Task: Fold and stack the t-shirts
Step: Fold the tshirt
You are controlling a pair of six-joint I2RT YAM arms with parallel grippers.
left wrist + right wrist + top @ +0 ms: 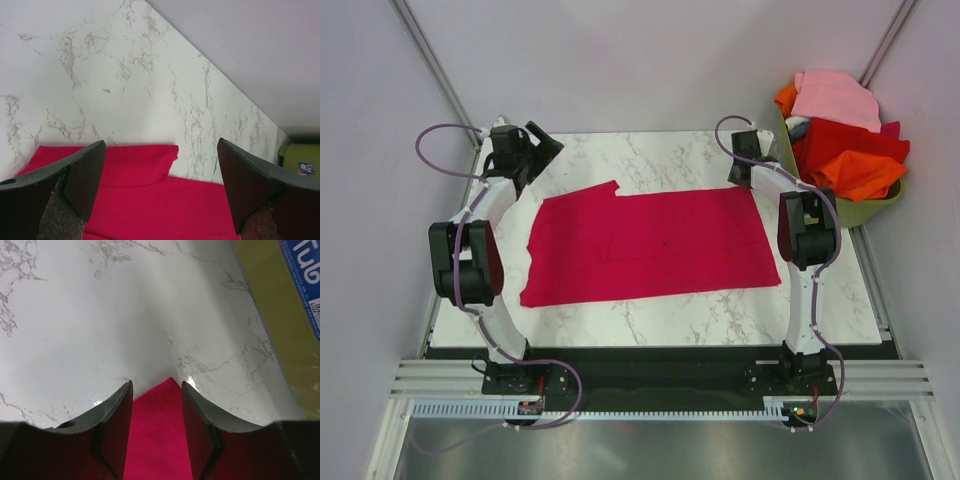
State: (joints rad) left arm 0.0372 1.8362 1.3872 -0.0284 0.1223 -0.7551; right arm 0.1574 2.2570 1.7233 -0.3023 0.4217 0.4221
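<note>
I need to grab the crimson t-shirt by its far corner nearest the basket with my right gripper next, so that its far edge can be folded over.
A crimson t-shirt point(650, 245) lies flat on the marble table point(650, 160), with one sleeve sticking out at its far left. My left gripper point(542, 150) hovers over the far left corner of the table, open wide and empty. In the left wrist view point(161, 145) the sleeve and shirt point(150, 200) lie below the fingers. My right gripper point(748, 178) is at the shirt's far right corner. In the right wrist view point(157, 385) its jaws stand a little apart, either side of the cloth corner point(160, 440), which lies flat on the table.
An olive-green basket point(860, 210) stands off the table's far right corner, holding pink point(835, 95), red point(840, 140) and orange point(860, 170) tees. It sits close to the right gripper's right side point(265, 315). Grey walls enclose the table.
</note>
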